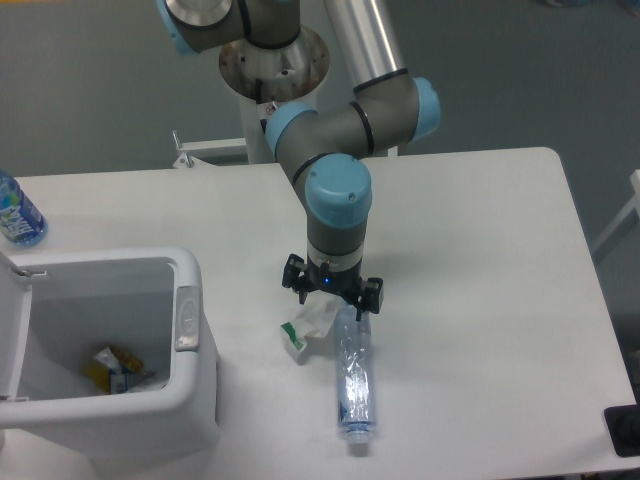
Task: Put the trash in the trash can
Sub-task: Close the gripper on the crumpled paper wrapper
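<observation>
My gripper needs to grab the crumpled white wrapper next by its plain white end (321,309), to drop the wrapper into the white trash can.
A crumpled white paper wrapper with green print (308,327) lies on the white table, touching the top of a flattened clear plastic bottle (353,378) that stretches toward the front edge. My gripper (331,303) hangs open directly over the wrapper and the bottle's upper end, one finger to the left of the wrapper and one by the bottle's top. Nothing is held between the fingers. The white trash can (190,370) stands at the front left with its lid (10,345) swung open and some yellow and blue scraps at its bottom.
An upright water bottle with a blue label (16,212) stands at the far left edge of the table. A dark object (625,432) sits at the table's front right corner. The arm's base rises behind the table's back edge.
</observation>
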You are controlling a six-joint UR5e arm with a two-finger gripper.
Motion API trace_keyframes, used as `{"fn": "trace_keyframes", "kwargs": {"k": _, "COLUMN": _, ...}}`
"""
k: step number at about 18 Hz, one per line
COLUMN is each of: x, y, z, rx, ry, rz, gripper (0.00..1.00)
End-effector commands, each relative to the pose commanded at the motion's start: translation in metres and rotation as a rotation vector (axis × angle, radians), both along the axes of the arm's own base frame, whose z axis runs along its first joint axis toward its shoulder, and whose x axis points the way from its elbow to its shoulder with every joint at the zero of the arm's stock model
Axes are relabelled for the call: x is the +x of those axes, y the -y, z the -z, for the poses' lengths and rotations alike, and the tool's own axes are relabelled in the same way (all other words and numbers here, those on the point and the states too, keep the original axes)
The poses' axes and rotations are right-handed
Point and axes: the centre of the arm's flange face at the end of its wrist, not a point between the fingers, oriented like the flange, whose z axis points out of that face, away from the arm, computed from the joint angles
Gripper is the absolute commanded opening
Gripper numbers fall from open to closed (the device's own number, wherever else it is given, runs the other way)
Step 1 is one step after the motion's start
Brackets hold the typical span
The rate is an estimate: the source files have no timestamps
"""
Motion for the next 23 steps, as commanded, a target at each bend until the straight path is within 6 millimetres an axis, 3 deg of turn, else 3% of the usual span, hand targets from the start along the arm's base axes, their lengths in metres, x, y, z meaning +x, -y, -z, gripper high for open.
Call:
{"fn": "trace_keyframes", "kwargs": {"k": 1, "x": 0.0, "y": 0.0, "z": -0.001, "rx": 0.0, "ry": -0.001, "rz": -0.009, "gripper": 0.41}}
{"fn": "trace_keyframes", "kwargs": {"k": 4, "x": 0.0, "y": 0.0, "z": -0.001, "rx": 0.0, "ry": 0.0, "rz": -0.021, "gripper": 0.33}}
{"fn": "trace_keyframes", "kwargs": {"k": 5, "x": 0.0, "y": 0.0, "z": -0.001, "rx": 0.0, "ry": 0.0, "rz": -0.021, "gripper": 0.19}}
{"fn": "trace_keyframes", "kwargs": {"k": 7, "x": 0.001, "y": -0.001, "z": -0.004, "rx": 0.007, "ry": 0.0, "rz": -0.023, "gripper": 0.0}}
{"fn": "trace_keyframes", "kwargs": {"k": 12, "x": 0.0, "y": 0.0, "z": -0.013, "rx": 0.014, "ry": -0.008, "rz": -0.024, "gripper": 0.0}}
{"fn": "trace_keyframes", "kwargs": {"k": 16, "x": -0.003, "y": 0.003, "z": -0.057, "rx": 0.096, "ry": -0.036, "rz": -0.034, "gripper": 0.0}}
{"fn": "trace_keyframes", "kwargs": {"k": 23, "x": -0.045, "y": -0.028, "z": -0.214, "rx": 0.547, "ry": 0.082, "rz": -0.28, "gripper": 0.0}}
